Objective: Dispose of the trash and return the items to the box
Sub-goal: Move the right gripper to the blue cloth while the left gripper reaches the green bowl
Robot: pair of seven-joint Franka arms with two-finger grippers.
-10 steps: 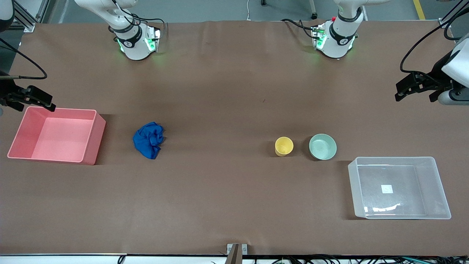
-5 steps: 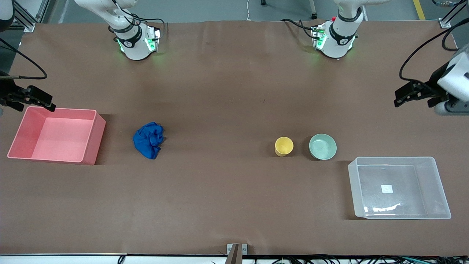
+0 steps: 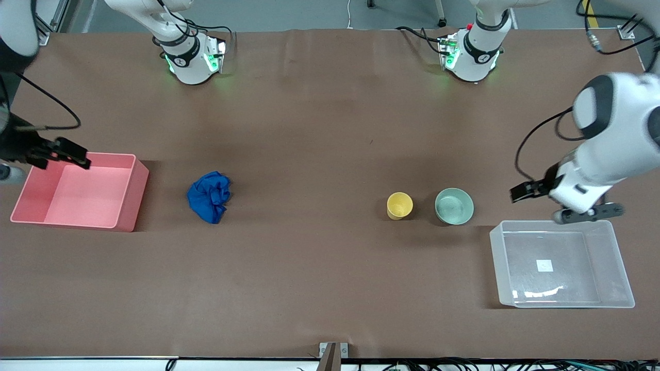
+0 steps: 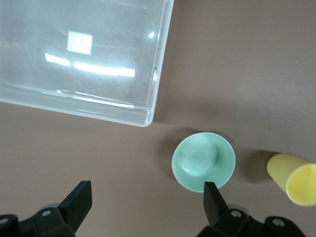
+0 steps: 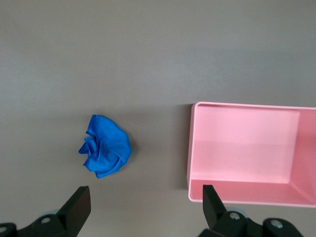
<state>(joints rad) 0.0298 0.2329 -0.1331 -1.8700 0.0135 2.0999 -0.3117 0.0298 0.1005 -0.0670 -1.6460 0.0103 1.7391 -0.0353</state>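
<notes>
Next, my left gripper reaches the mint-green bowl and grabs its rim [image 3: 455,189] [image 4: 203,133] to return the bowl to the clear box.
The crumpled blue cloth [image 3: 209,196] lies on the table beside the pink bin [image 3: 31,196]; it also shows in the right wrist view [image 5: 104,153]. The yellow cup [image 3: 399,205] and the mint-green bowl [image 3: 454,206] stand side by side near the clear box [image 3: 613,237]. My left gripper [image 3: 540,203] is open and empty, in the air over the table between the bowl and the box's corner. In the left wrist view [image 4: 146,197] the bowl [image 4: 203,160], cup [image 4: 296,180] and box [image 4: 153,98] show. My right gripper [image 3: 62,158] is open and empty over the pink bin's rim.
The pink bin [image 5: 190,163] stands at the right arm's end of the table, and the clear box, with a white sticker [image 3: 544,265] on its base, at the left arm's end. Brown table surface lies between the cloth and the cup.
My left arm has swung in from the table's end and come down toward the bowl and the box. My right gripper has shifted a little over the pink bin's rim. The objects have not moved.
</notes>
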